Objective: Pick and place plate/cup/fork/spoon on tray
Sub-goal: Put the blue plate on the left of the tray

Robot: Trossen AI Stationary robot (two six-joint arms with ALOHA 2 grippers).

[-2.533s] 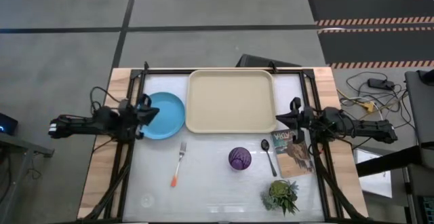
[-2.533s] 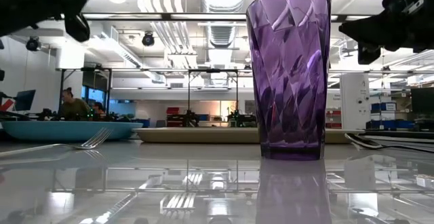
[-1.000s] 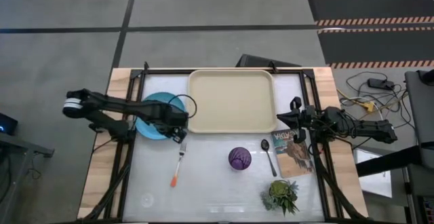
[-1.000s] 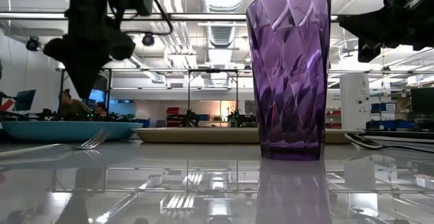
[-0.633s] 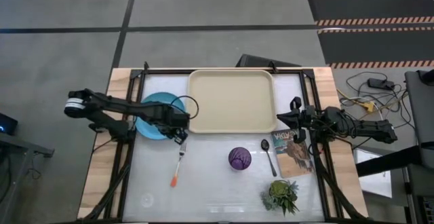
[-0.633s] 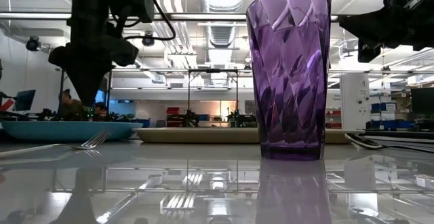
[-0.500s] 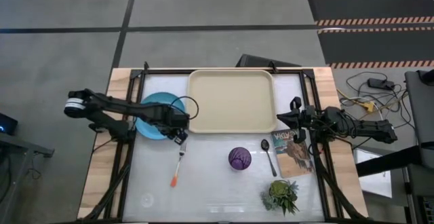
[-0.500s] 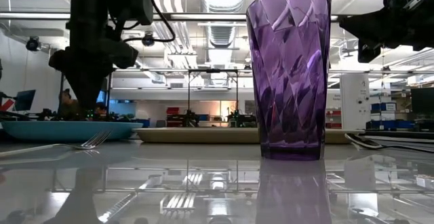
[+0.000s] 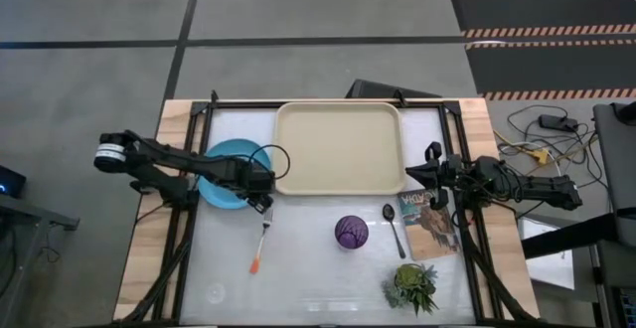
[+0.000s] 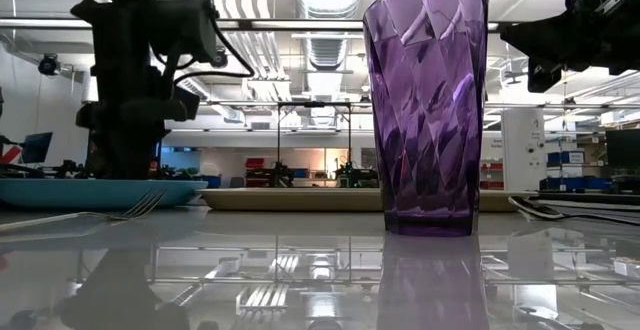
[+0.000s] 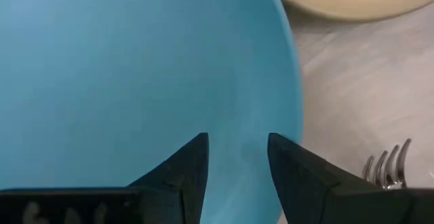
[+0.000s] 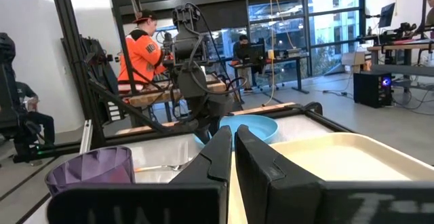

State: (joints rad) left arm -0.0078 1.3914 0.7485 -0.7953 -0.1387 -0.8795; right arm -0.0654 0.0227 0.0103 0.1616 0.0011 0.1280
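The left gripper isn't ready to close yet, as both of its fingers are inside the plate's rim (image 11: 293, 119). It should first shift right in the wrist view and then close on the plate.
The light-blue plate (image 9: 227, 176) lies on the table left of the cream tray (image 9: 338, 147). My left gripper (image 11: 237, 176) is open, its fingers pointing down over the plate's near right part, just inside the rim. The orange-handled fork (image 9: 260, 242) lies just nearer, its tines (image 11: 386, 166) beside the plate. The purple cup (image 9: 351, 232) stands upright near the middle, the dark spoon (image 9: 394, 229) lying to its right. My right gripper (image 9: 429, 176) hovers shut at the tray's right side, touching nothing. My left gripper comes at the plate from above, its open fingers (image 11: 193, 166) over the plate's inner surface (image 11: 234, 125) near the near right rim. Whether the fingertips touch the plate, I cannot tell. The plate lies flat on the table.
A picture-covered book (image 9: 429, 224) lies right of the spoon, and a small green potted plant (image 9: 412, 286) stands at the near right. Black frame rails (image 9: 189, 229) run along both sides of the table. People sit in the room beyond.
My left gripper has gone down toward the plate's near right part and opened its fingers. The plate has shifted slightly nearer, and my right arm has kept still.
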